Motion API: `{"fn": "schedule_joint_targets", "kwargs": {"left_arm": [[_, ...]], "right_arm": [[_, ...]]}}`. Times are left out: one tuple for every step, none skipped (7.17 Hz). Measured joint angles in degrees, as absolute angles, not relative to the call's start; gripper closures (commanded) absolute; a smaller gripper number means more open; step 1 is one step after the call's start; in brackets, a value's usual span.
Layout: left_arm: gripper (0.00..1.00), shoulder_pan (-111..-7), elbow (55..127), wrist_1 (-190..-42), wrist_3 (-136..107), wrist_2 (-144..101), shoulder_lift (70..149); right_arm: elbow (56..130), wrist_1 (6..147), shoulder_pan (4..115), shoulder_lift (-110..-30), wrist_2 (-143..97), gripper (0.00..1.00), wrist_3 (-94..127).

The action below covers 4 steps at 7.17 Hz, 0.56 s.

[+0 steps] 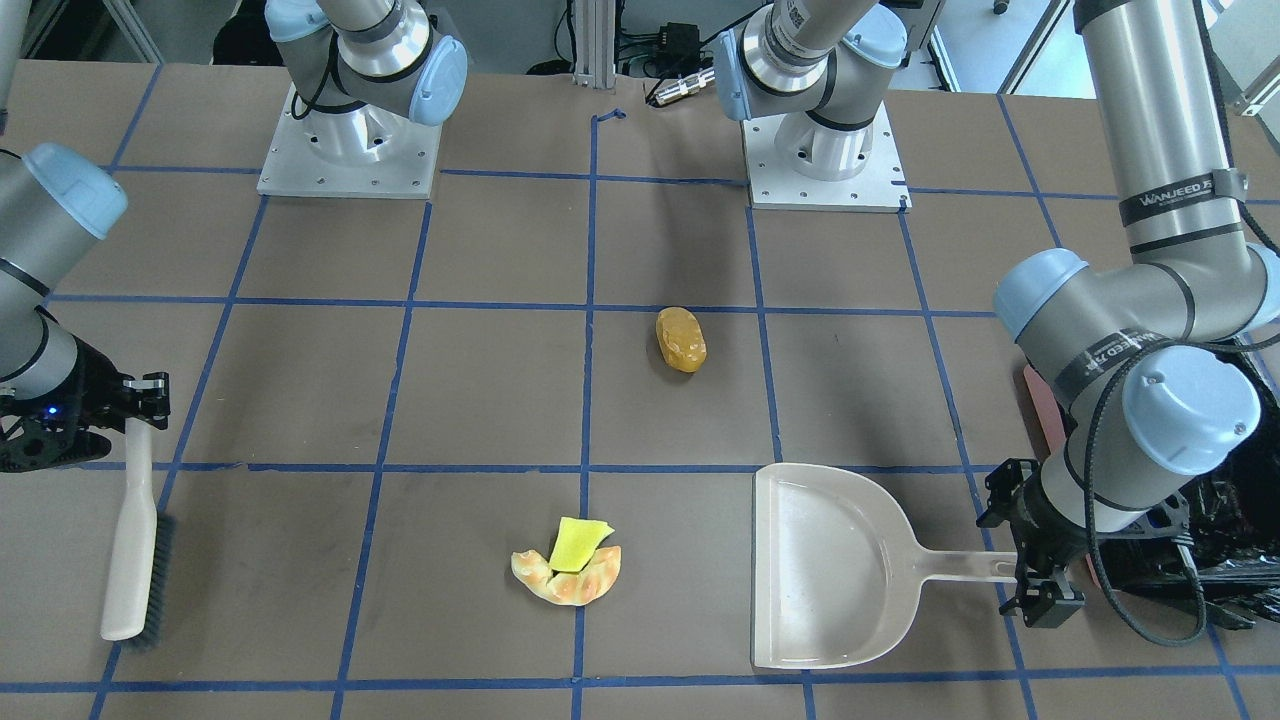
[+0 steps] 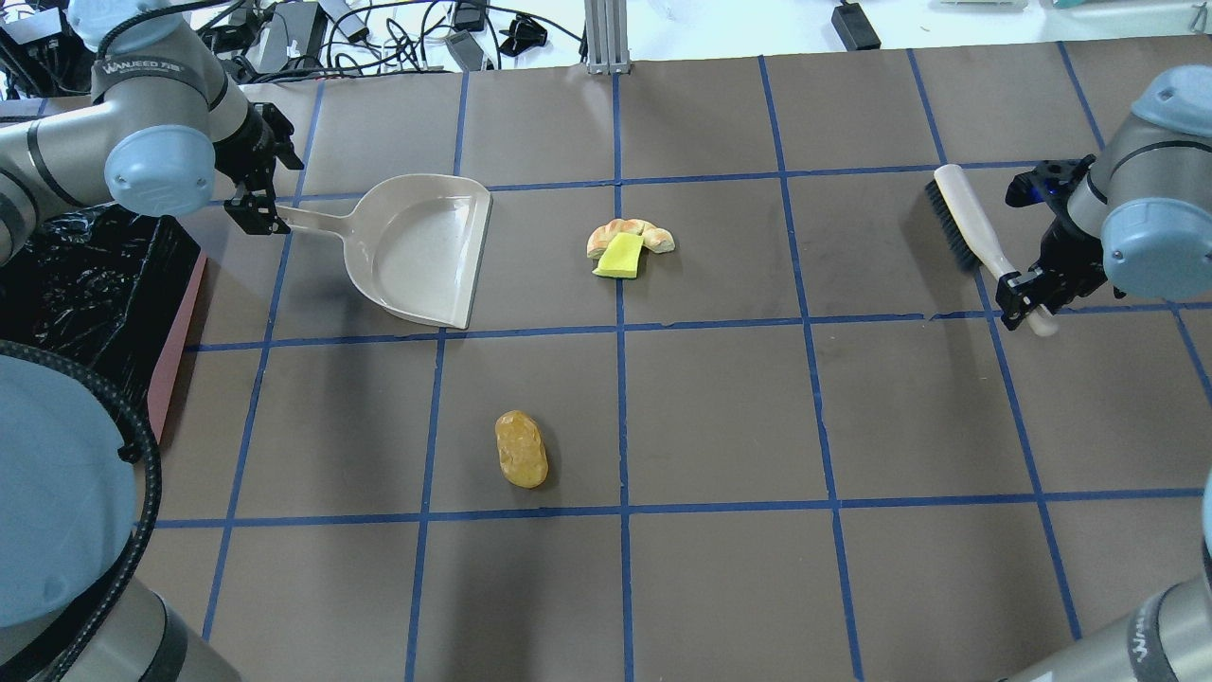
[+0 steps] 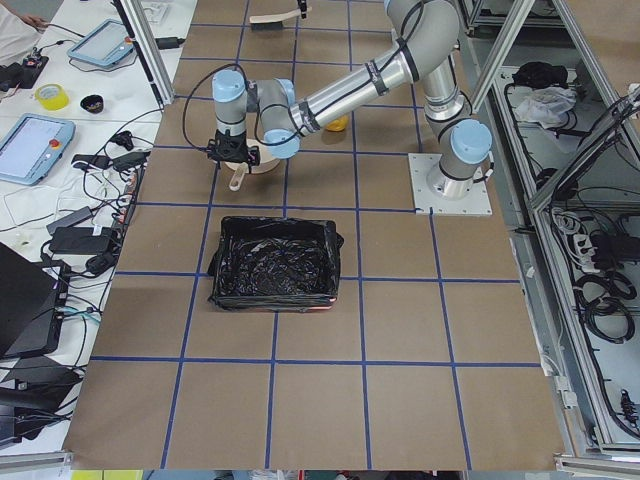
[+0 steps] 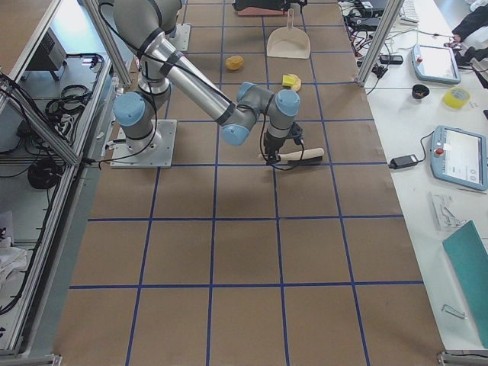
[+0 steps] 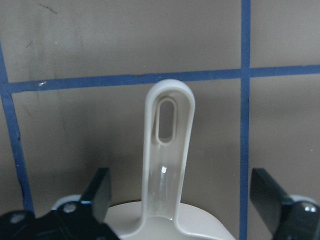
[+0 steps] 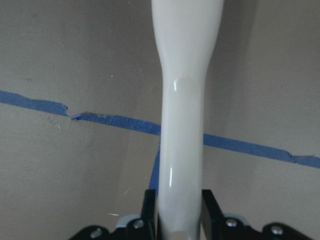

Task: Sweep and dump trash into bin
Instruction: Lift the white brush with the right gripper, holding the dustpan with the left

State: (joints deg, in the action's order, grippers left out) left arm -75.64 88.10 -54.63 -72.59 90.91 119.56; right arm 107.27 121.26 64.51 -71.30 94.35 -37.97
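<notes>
The dustpan handle (image 1: 969,566) (image 5: 164,182) lies near the table and my left gripper's fingers are above it, so my left gripper should come down before it closes.
The trash lies in two spots. A golden-brown lump (image 1: 681,339) (image 2: 521,448) sits alone near the table's middle. A yellow-green wedge (image 1: 578,543) (image 2: 618,258) rests on an orange-cream crescent (image 1: 585,588) (image 2: 655,235). My left gripper (image 1: 1020,550) (image 2: 268,185) (image 5: 180,190) is open, its fingers straddling the handle of the beige dustpan (image 1: 835,570) (image 2: 421,251) without touching it. My right gripper (image 1: 140,400) (image 2: 1027,298) (image 6: 177,210) is shut on the handle of the beige brush (image 1: 135,560) (image 2: 966,223) (image 6: 182,100). The bin (image 3: 275,263) (image 2: 175,350), pink with a black bag, stands behind my left arm.
Blue tape lines grid the brown table. The two arm bases (image 1: 350,150) (image 1: 825,160) stand at the robot's side. Tablets and cables (image 3: 40,140) lie on the white bench past the table's far edge.
</notes>
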Motion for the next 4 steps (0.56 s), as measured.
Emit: {"fn": "schedule_joint_targets", "kwargs": {"left_arm": [[0.0,-75.61,88.08,-54.06,-72.57,90.96,120.12],[0.0,-75.59,88.08,-53.83,-72.52,91.03,120.5],[0.0,-75.59,88.11,-53.77,-72.49,91.16,120.83],[0.0,-75.59,88.21,-53.77,-72.53,91.34,121.01]], "right_arm": [[107.25,121.23,64.51,-71.61,94.32,0.59,-37.97],[107.23,121.21,64.51,-71.78,94.29,0.78,-38.0],[107.23,121.2,64.51,-71.85,94.25,0.9,-38.08],[107.23,121.17,64.51,-71.87,94.22,1.0,-38.12]]}}
